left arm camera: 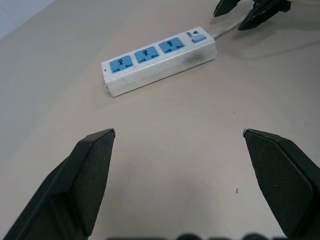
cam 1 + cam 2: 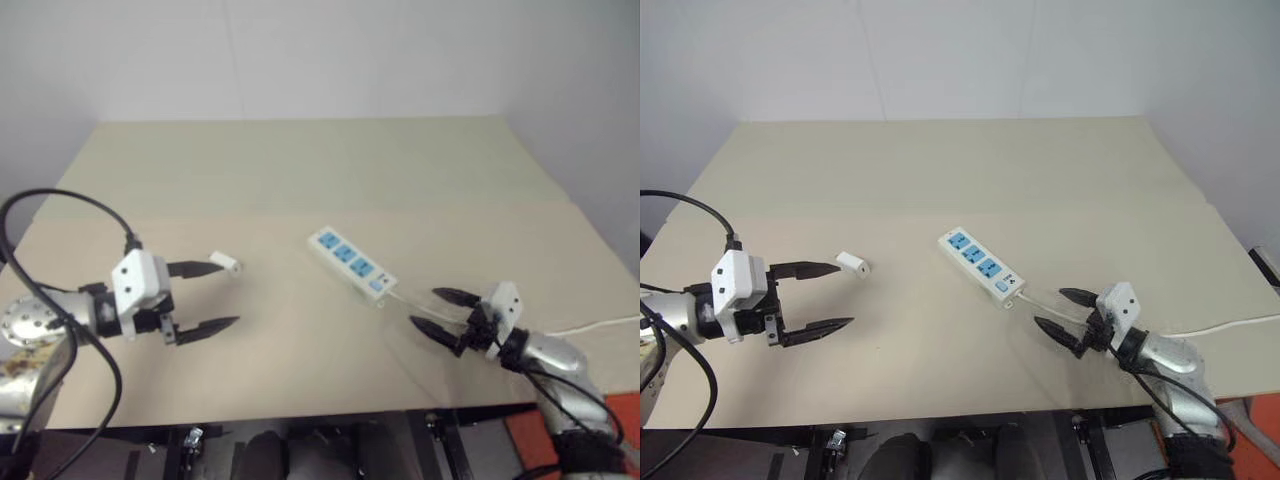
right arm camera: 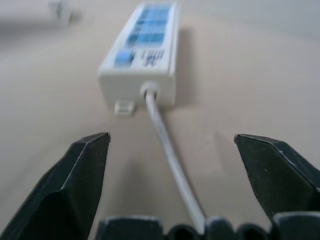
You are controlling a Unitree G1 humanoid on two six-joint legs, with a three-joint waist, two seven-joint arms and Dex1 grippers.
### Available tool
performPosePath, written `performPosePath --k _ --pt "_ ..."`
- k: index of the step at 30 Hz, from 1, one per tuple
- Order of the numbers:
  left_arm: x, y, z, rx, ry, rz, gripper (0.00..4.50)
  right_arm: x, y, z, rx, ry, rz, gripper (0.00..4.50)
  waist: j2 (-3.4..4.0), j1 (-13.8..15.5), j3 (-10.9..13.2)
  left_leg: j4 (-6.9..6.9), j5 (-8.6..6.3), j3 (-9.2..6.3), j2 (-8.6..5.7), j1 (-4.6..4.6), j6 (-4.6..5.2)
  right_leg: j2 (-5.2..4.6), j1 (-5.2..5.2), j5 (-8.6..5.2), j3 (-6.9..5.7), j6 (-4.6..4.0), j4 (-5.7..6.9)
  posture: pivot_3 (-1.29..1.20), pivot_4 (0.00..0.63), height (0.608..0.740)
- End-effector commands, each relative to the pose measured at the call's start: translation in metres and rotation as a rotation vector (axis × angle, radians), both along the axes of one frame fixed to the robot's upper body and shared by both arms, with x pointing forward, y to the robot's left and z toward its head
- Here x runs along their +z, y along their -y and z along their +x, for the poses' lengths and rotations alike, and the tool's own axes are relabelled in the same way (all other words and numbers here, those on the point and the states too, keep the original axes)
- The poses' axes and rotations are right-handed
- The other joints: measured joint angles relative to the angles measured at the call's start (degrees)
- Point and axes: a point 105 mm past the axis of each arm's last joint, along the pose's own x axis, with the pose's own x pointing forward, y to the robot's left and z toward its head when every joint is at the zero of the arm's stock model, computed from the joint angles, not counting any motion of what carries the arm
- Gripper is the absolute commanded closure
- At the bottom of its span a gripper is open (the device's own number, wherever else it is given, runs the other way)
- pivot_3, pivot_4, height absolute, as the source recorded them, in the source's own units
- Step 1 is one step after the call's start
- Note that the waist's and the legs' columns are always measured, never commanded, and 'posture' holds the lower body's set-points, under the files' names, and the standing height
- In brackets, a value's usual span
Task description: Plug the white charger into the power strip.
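Observation:
The robot needs to grab the power strip (image 2: pixel 350 261) with its right gripper next, by its long sides (image 2: pixel 378 284) beside the switch, because the power strip is longer than the gap between the fingers but narrow across.
The white charger (image 2: pixel 852 264) lies on the table left of centre, a small white block. My left gripper (image 2: pixel 846 295) is open beside it, and the charger sits just past the tip of the farther finger, not between the two. The power strip (image 2: pixel 981 264) lies slantwise at mid-table, with three blue sockets facing up and its switch at the near right end; the left wrist view shows the power strip (image 1: pixel 159 66) too. My right gripper (image 2: pixel 1049 307) is open just behind the strip's switch end, astride the thin white cord (image 3: pixel 170 155), holding nothing.
The beige table (image 2: pixel 300 180) runs back to a pale wall. The strip's cord (image 2: pixel 600 323) trails off the right edge. A black cable (image 2: pixel 60 205) loops over my left arm. The near table edge lies close under both grippers.

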Motion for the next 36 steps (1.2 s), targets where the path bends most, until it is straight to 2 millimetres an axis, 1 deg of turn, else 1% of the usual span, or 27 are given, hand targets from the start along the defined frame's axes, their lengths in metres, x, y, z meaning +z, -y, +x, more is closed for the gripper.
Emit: performPosePath --k 1,4,6,9,13,18,20,25,28,36 --pt "0.005 0.002 0.004 0.005 0.019 0.01 0.0 0.017 -0.009 0.002 -0.048 0.067 0.094 0.04 0.0 0.0 0.0 0.0 0.0 0.0 0.01 0.01 0.0 0.02 0.01 0.0 -0.01 0.0 0.02 0.0 0.15 0.74" --pt "0.005 0.004 0.006 -0.004 0.015 0.009 0.0 0.021 -0.023 0.005 -0.05 0.105 0.116 0.04 0.02 0.0 0.0 0.0 0.0 0.01 0.0 0.03 0.0 0.02 0.0 0.0 0.01 0.0 0.04 0.0 0.15 0.74" --pt "0.005 0.005 0.007 -0.014 0.013 0.014 0.0 0.023 -0.031 0.004 -0.022 0.1 0.128 0.04 0.02 0.0 0.0 0.0 0.0 0.02 -0.01 0.01 0.0 0.02 -0.01 0.0 -0.01 0.0 0.01 0.0 0.15 0.74" --pt "0.008 0.005 0.01 -0.002 0.032 0.016 0.0 0.024 -0.041 0.009 -0.028 0.138 0.089 0.04 0.02 -0.1 0.0 -0.01 0.0 0.03 -0.01 0.0 0.0 0.02 -0.03 0.0 -0.01 0.0 0.0 0.0 0.15 0.74" --pt "0.009 0.002 0.014 0.034 0.053 0.009 0.0 0.021 -0.047 0.018 -0.039 0.16 0.057 0.04 0.02 -0.1 0.0 0.0 0.0 0.05 -0.01 0.01 0.0 0.03 -0.04 0.0 0.0 0.0 0.03 0.0 0.15 0.74" --pt "0.008 0.006 0.012 0.026 0.057 0.004 0.0 0.023 -0.057 0.026 -0.008 0.168 0.059 0.04 0.02 -0.1 0.0 -0.01 0.0 0.05 -0.01 0.0 0.0 0.03 -0.05 0.0 -0.02 0.0 0.01 0.0 0.15 0.74" --pt "0.009 0.004 0.013 0.038 0.064 0.01 0.0 0.023 -0.062 0.029 0.008 0.16 0.063 0.04 0.02 -0.1 0.0 -0.01 0.0 0.04 -0.01 -0.03 0.0 0.02 -0.06 0.0 -0.02 0.0 0.01 0.0 0.15 0.74" --pt "0.008 0.002 0.011 0.049 0.065 0.012 0.0 0.019 -0.07 0.034 0.025 0.137 0.073 0.04 0.02 -0.1 0.0 -0.01 0.0 0.02 -0.01 -0.03 0.0 0.02 -0.07 0.0 -0.02 0.0 0.01 0.0 0.15 0.74" --pt "0.007 0.003 0.01 0.054 0.065 0.011 0.0 0.018 -0.074 0.033 0.04 0.114 0.09 0.04 0.02 -0.1 0.0 -0.02 0.0 0.02 0.0 -0.03 0.0 0.02 -0.07 0.0 -0.02 0.0 0.01 0.0 0.15 0.74" --pt "0.005 0.006 0.011 0.054 0.068 0.005 0.0 0.016 -0.078 0.036 0.02 0.087 0.114 0.04 0.02 -0.1 0.0 -0.01 0.0 -0.01 0.0 -0.03 0.0 0.02 -0.07 0.0 -0.02 0.0 0.03 0.0 0.15 0.74"
